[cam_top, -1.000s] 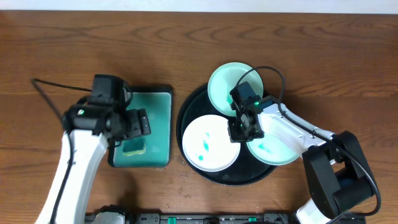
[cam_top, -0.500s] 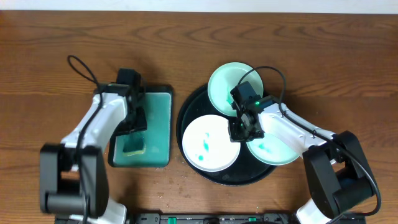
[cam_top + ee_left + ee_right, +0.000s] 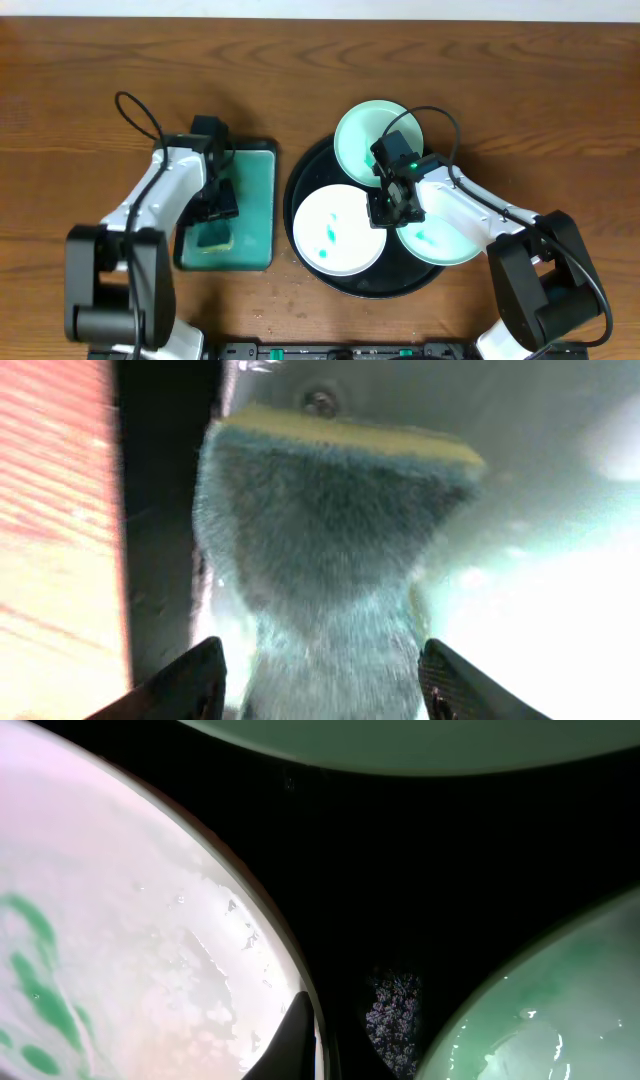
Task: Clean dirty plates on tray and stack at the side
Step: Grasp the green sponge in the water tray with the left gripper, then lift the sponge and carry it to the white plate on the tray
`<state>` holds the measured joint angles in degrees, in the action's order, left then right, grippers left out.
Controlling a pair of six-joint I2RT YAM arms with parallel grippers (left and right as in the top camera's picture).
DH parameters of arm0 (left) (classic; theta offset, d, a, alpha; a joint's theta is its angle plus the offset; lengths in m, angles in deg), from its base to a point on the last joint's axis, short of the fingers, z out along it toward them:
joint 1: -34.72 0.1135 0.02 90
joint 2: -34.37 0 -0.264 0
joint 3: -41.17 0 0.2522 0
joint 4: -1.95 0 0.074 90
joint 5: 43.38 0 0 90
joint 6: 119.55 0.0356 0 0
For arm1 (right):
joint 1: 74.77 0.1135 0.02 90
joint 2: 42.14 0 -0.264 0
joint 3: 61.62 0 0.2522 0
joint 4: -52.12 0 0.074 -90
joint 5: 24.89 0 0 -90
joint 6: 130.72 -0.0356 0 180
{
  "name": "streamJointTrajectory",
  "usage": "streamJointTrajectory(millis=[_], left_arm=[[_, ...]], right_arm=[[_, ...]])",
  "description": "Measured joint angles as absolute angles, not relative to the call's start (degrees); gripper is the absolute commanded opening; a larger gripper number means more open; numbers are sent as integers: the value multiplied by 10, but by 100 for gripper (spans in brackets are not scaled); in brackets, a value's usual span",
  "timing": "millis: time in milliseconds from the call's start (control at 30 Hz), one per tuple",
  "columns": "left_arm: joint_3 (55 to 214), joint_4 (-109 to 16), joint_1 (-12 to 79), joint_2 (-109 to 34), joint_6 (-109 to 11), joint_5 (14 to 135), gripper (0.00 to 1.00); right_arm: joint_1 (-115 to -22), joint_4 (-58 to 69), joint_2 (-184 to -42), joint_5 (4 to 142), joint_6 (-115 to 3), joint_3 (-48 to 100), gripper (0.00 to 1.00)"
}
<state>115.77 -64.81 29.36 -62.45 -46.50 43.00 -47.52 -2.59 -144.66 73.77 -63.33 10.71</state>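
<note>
My left gripper should next grab the sponge [image 3: 330, 530] across its narrow middle [image 3: 334, 653]. This leaves the sponge's wide yellow-edged end free to wipe the white plate.
Three plates lie on the round black tray [image 3: 308, 176]: a white plate [image 3: 335, 232] with teal smears, a mint plate [image 3: 362, 135] behind it, and another mint plate [image 3: 445, 240] to the right. My right gripper [image 3: 389, 206] is shut at the white plate's right rim. In the right wrist view one dark finger [image 3: 295, 1040] lies just inside that rim of the white plate [image 3: 120, 940]; the other is lost against the tray [image 3: 400, 870]. My left gripper [image 3: 215, 210] hangs over a teal-and-yellow sponge [image 3: 330, 530], fingers [image 3: 190, 682] either side, a thin gap showing on the left.
The sponge [image 3: 212, 238] sits on a rectangular black-rimmed tray [image 3: 272, 146] with a teal pad, left of the round tray. Bare brown wood tabletop [image 3: 540, 110] surrounds both. Cables loop off each arm.
The left arm sank lower over the rectangular tray and brought its fingers down around the sponge. The right arm and the plates have not moved.
</note>
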Motion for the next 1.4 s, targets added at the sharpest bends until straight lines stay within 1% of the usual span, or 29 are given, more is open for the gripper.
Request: streamJointTrajectory(millis=[100, 233, 267, 333, 367, 400, 467, 533, 567, 733, 933, 1200, 1367, 1400], left_arm=[[1158, -650, 294, -593, -465, 431, 63], [1149, -629, 294, -589, -466, 431, 62], [1140, -615, 294, -590, -468, 431, 61], [1115, -586, 294, -593, -476, 432, 56], [1095, -569, 294, -596, -481, 433, 53], [1081, -556, 294, -598, -485, 433, 47], [1055, -534, 294, -602, -492, 432, 32], [1050, -531, 294, -601, -495, 432, 13], [1050, -531, 294, -601, -495, 432, 8], [1070, -577, 294, -601, -493, 443, 8], [1146, -643, 294, -587, -492, 489, 7], [1178, -644, 283, -524, -490, 561, 7], [1178, -619, 234, -526, -490, 600, 8], [1177, -605, 217, -526, -490, 610, 9]], right_arm=[[-475, -26, -1447, 738, -633, 107, 1], [-475, -26, -1447, 738, -633, 107, 1], [-475, -26, -1447, 738, -633, 107, 1], [-475, -26, -1447, 738, -633, 107, 1], [-475, -26, -1447, 738, -633, 107, 1], [-475, -26, -1447, 738, -633, 107, 1], [-475, -26, -1447, 738, -633, 107, 1], [-475, -26, -1447, 738, -633, 107, 1], [-475, -26, -1447, 738, -633, 107, 1], [-475, -26, -1447, 736, -643, 107, 1], [-480, -26, -1447, 743, -679, 107, 1], [-484, -25, -1447, 749, -699, 107, 1], [-484, -22, -1447, 750, -718, 107, 2], [-484, -21, -1447, 750, -722, 107, 2]])
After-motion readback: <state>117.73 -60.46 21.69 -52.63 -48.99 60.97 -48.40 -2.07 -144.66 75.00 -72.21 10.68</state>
